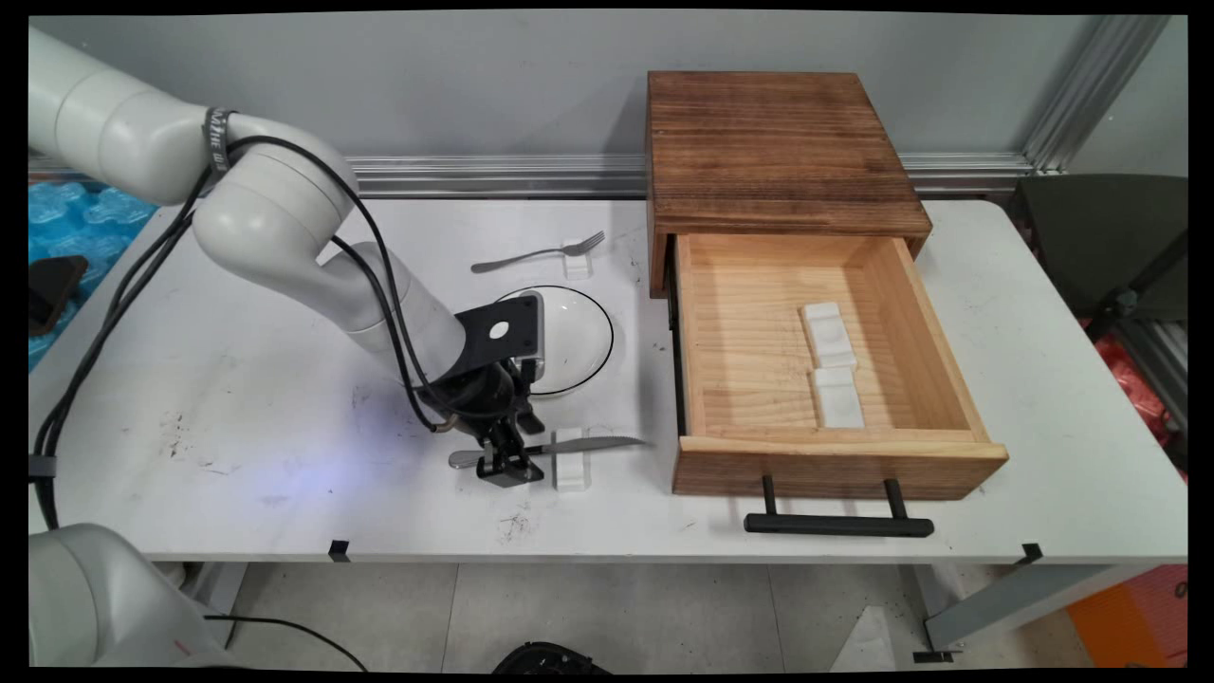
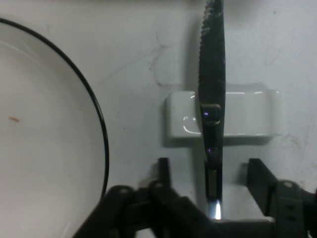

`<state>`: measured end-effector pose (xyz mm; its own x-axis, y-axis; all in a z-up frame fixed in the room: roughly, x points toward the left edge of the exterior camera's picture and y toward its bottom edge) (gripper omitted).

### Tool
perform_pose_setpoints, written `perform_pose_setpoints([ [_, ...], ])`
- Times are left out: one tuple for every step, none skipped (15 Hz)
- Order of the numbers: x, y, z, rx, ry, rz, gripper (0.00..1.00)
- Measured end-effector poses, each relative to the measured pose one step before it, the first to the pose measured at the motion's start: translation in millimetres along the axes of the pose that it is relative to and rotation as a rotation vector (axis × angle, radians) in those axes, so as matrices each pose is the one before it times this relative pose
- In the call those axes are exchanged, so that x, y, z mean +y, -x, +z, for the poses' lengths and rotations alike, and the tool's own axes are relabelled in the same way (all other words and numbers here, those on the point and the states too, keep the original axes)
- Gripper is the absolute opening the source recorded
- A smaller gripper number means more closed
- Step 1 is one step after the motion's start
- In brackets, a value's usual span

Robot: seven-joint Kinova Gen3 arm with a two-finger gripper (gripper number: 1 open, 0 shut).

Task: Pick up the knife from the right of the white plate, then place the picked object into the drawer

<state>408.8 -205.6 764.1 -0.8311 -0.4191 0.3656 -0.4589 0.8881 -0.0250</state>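
Observation:
I will grab the steel knife by its handle (image 1: 467,459) next, to move it into the open drawer.
A steel table knife (image 1: 569,445) (image 2: 212,94) lies across a small white rest (image 1: 570,459) (image 2: 225,113) near the table's front edge, blade toward the drawer. My gripper (image 1: 504,463) (image 2: 210,176) is low over the knife's handle, open, with one finger (image 2: 163,171) on each side of the handle and a clear gap between each finger and the metal. A white plate with a black rim (image 1: 569,340) (image 2: 44,134) sits just behind the gripper.
A fork (image 1: 538,253) leans on another white rest (image 1: 577,258) behind the plate. To the right stands a wooden box (image 1: 778,152) with its drawer (image 1: 835,451) pulled open; two white rests (image 1: 832,360) lie inside. The drawer's black handle (image 1: 838,523) juts toward the front edge.

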Motion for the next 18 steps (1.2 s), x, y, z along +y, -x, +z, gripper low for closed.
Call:
perform_pose_setpoints([
  [-0.42, 0.84, -0.37, -0.00116, 0.00098, -0.00065, 0.0],
  [-0.35, 0.52, -0.32, -0.00082, -0.00006, -0.00038, 0.0],
  [-0.33, 0.69, -0.47, -0.00102, 0.00078, -0.00026, 0.0],
  [-0.47, 0.89, -0.54, -0.00154, 0.00051, -0.00011, 0.0],
  [-0.4, 0.85, -0.54, -0.00149, 0.00032, 0.00002, 0.0],
  [-0.32, 0.68, -0.41, -0.00156, 0.00027, 0.00005, 0.0],
  [-0.46, 0.71, -0.51, -0.00153, 0.00012, -0.00007, 0.0],
  [-0.3, 0.54, -0.4, -0.00094, 0.00004, -0.00038, 0.0],
  [-0.36, 0.31, -0.54, -0.00099, -0.00043, -0.00031, 0.0],
  [-0.36, 0.5, -0.87, -0.0009, -0.00077, -0.00132, 0.0],
  [-0.48, -0.01, -1.28, -0.00058, -0.00127, -0.00117, 0.0],
  [-0.45, -0.48, -1.56, -0.00037, -0.00079, -0.00112, 0.0],
  [-0.26, -0.41, -1.32, 0.00014, -0.00099, -0.00044, 0.0],
  [-0.17, -1.02, -2.42, 0.00022, -0.00056, -0.00115, 0.0],
  [-0.17, -0.87, -1.93, 0.00058, -0.00088, -0.00049, 0.0],
  [-0.19, -1.82, -4.08, 0.00067, -0.00035, -0.00013, 0.0],
  [-0.12, -1.4, -2.6, 0.0013, -0.00094, 0.00064, 0.0],
  [0.02, -1.66, -3.78, 0.00029, 0.00052, 0.00041, 0.0],
])
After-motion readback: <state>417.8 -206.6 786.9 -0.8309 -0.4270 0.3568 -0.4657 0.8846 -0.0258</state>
